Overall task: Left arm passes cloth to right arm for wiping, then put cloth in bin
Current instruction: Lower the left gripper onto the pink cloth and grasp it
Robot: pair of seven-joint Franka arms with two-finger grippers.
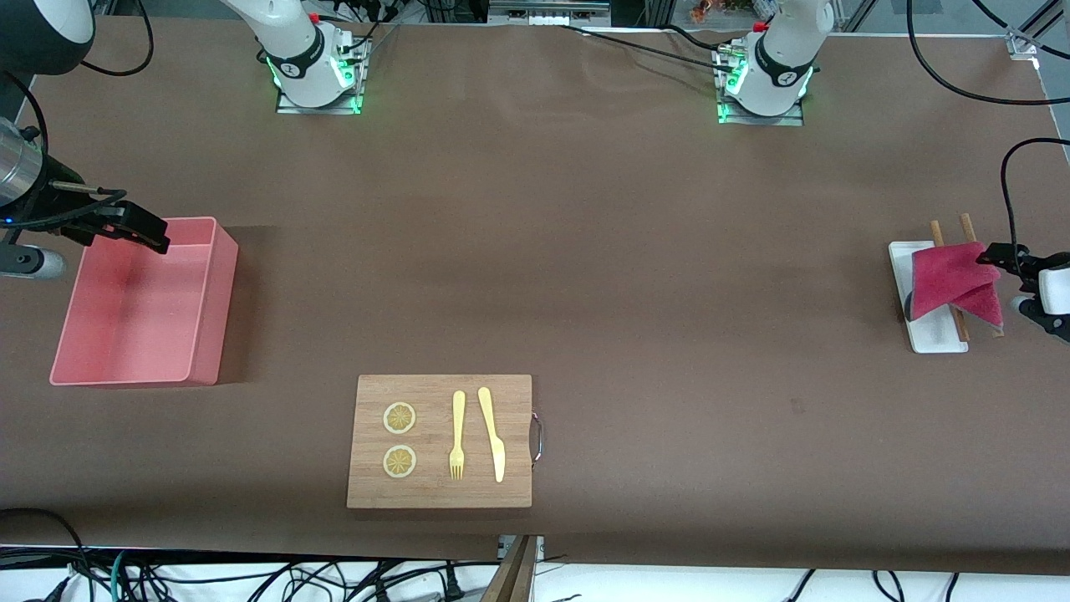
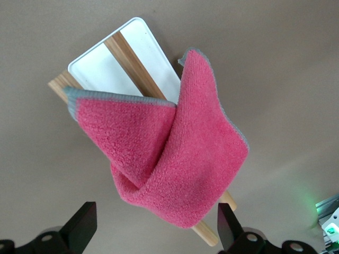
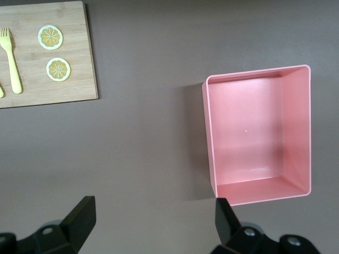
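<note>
The gray-hemmed edges of the magenta cloth should stay free for my right gripper. My left gripper will grab the magenta cloth by its folded end next.
The magenta cloth lies folded over a white tray and two wooden sticks at the left arm's end of the table. It also shows in the left wrist view. My left gripper hangs just over the cloth's edge, open, its fingers apart on either side of the fold and holding nothing. My right gripper is open and empty over the rim of the salmon-pink bin, which is empty and also shows in the right wrist view.
A wooden board with a metal handle lies near the front edge; it carries two lemon slices, a yellow fork and a yellow knife. Cables run along the table's edges.
</note>
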